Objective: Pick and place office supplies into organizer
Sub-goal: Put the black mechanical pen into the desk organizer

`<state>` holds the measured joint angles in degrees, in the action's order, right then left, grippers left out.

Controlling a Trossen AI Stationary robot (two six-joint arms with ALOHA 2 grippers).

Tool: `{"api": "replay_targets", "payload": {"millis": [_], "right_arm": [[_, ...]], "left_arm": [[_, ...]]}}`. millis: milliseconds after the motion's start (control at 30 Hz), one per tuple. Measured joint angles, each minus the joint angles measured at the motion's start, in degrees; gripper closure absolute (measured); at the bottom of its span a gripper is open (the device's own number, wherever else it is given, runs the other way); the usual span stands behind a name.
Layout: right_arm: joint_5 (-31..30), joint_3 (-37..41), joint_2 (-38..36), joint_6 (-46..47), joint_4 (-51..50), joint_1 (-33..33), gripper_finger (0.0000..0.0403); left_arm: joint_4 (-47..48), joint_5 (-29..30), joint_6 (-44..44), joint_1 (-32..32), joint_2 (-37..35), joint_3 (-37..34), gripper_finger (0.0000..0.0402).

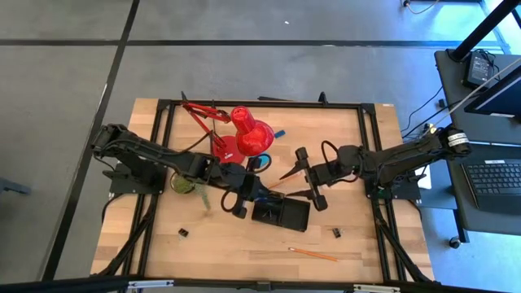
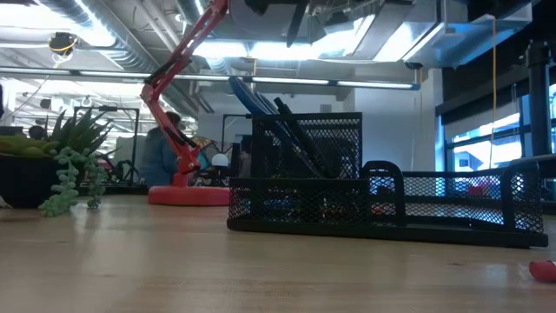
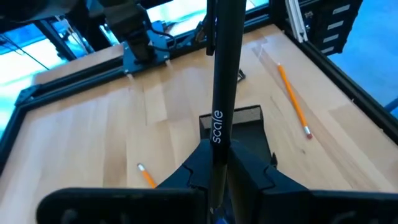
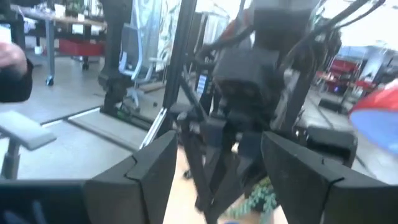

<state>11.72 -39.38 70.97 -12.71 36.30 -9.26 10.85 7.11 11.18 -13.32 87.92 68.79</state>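
Next, my right gripper grabs the black pen by its body from my left gripper to put the pen away in the organizer (image 1: 281,214).
The organizer (image 1: 281,214) is a black mesh tray on the table's near middle. In the low view, the organizer (image 2: 382,209) has a tall cup holding blue-handled scissors (image 2: 248,97) and dark pens. My left gripper (image 1: 254,198) hovers at its left end, shut on a black pen (image 3: 219,74). My right gripper (image 1: 287,183) hangs open just beyond the organizer's far side, facing the left arm, and its fingers (image 4: 155,171) hold nothing. An orange pencil (image 1: 313,254) and two small binder clips (image 1: 183,233) (image 1: 335,233) lie on the wood. My left gripper pinches the black pen between its two fingers (image 3: 186,177), on the shaft just below the printed word (image 3: 216,158). The pen stands up across the fingers, its free end toward the wrist camera, lifted clear above the organizer (image 3: 239,124). Its held end is hidden by the gripper.
A red desk lamp (image 1: 248,130) stands at the far middle, its base (image 2: 187,196) left of the organizer. A green potted plant (image 1: 186,184) sits under the left arm. Two pencils (image 3: 292,99) (image 3: 146,177) show in the left wrist view. Bare wood lies along the near edge.
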Motion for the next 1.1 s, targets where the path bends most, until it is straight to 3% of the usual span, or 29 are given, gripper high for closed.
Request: {"api": "replay_targets", "payload": {"millis": [567, 1100], "right_arm": [[3.0, -0.2, 8.0, 0.2, 10.7, -2.6, 0.0170], [3.0, -3.0, 11.8, 0.2, 10.6, -2.8, 0.0265]], "left_arm": [[-0.4, 0.9, 0.1, 0.0, 0.0, 0.0, 0.0375], [-0.4, 0.9, 0.1, -0.1, 0.0, 0.0, 0.0375]]}}
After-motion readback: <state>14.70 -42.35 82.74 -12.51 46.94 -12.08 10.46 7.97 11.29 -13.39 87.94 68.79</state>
